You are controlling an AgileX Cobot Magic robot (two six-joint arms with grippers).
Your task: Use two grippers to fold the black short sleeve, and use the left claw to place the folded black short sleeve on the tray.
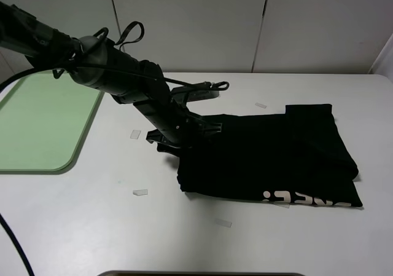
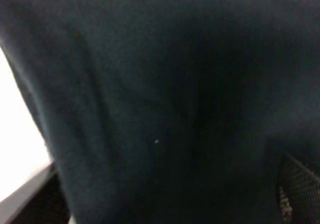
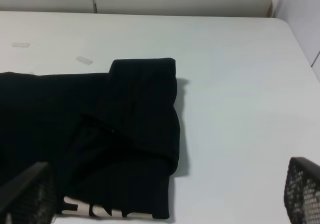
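Note:
Next, my left gripper needs to grab the black short sleeve by its plain edge beyond the lettering to fold that end over the rest of the shirt.
The black shirt (image 1: 276,156) lies folded on the white table, pale lettering (image 1: 307,199) at its near edge. My left claw (image 1: 184,142) reaches in from the upper left and sits at the shirt's left edge, which is raised a little there. In the left wrist view black cloth (image 2: 160,94) fills the frame and the fingers (image 2: 295,194) stand wide apart at the frame's corners. My right gripper (image 3: 167,184) is open and empty, back from the shirt (image 3: 125,134); it is out of the high view. The green tray (image 1: 43,122) lies at the far left.
Small clear tape pieces lie on the table (image 1: 136,134), (image 1: 140,192), (image 1: 223,223). A white wall panel runs behind the table. The table's right edge is well away from the shirt's folded sleeve (image 3: 145,84).

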